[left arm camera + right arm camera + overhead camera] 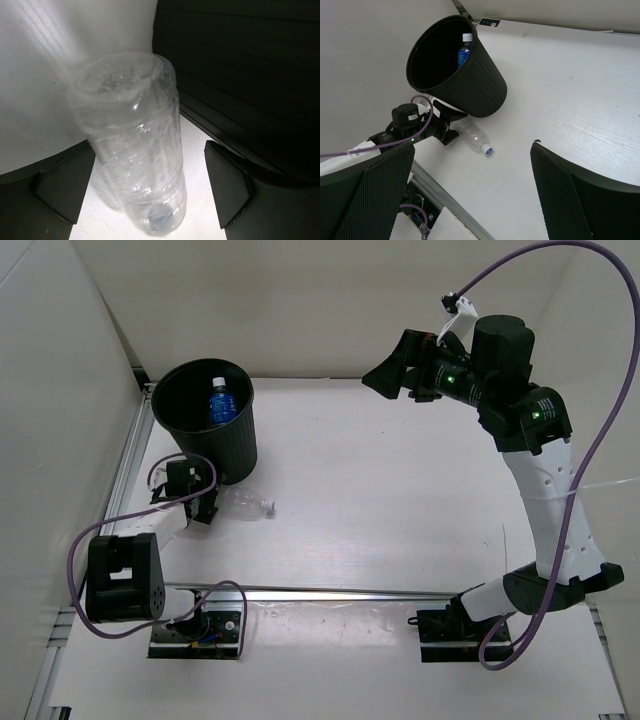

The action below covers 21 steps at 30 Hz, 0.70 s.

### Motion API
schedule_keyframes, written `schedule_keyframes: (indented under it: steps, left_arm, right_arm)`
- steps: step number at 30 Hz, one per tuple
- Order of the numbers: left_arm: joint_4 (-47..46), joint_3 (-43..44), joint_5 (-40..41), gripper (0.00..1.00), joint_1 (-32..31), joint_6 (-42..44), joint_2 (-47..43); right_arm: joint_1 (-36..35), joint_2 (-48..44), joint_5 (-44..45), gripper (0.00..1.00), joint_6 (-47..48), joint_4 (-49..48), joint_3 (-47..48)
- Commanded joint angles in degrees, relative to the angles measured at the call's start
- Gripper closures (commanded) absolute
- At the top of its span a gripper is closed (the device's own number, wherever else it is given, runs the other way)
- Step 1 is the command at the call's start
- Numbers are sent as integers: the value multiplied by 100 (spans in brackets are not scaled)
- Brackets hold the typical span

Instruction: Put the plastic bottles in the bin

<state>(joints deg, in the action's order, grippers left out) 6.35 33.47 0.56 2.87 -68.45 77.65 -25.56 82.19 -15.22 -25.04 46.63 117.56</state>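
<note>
My left gripper needs to close on the bottle now, because my fingers are level with the bottle's sides. Closing now would catch its base end.
The black ribbed bin (208, 430) stands at the back left; it also shows in the right wrist view (470, 80). A clear bottle with a blue label (220, 403) stands inside it (463, 51). A plain clear bottle (250, 505) lies on the table just in front of the bin, cap pointing right (472, 137). My left gripper (204, 504) is open, its fingers (65, 185) on either side of this bottle's base end (135, 150), with a gap on the right side. My right gripper (382, 378) is open and empty, held high over the back right. No other bottles show.
The bin's wall (240, 75) is right beside my left gripper's right finger. A metal rail (330, 592) runs along the near edge. White walls (60, 390) close the left and back sides. Purple cables (90, 535) loop off both arms.
</note>
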Motion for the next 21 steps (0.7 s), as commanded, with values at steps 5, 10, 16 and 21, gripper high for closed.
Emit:
schedule_keyframes:
  steps: [5,10,16,21]
  left_arm:
    - [-108,-86,-20,3,-33,-292,154]
    - [-108,-201,-170,44,-33,-152,154]
    - [-108,-596,-749,68,143,287,-337]
    - [1084,-387,-751,76,442,779,-1566]
  right_arm:
    - [122,-2,-139,0,96,-5,233]
    - [122,-2,-192,0,96,-5,233]
    - [174,-54,-139,0,96,-5,31]
    - [174,-264,-86,0,35,-232,-451]
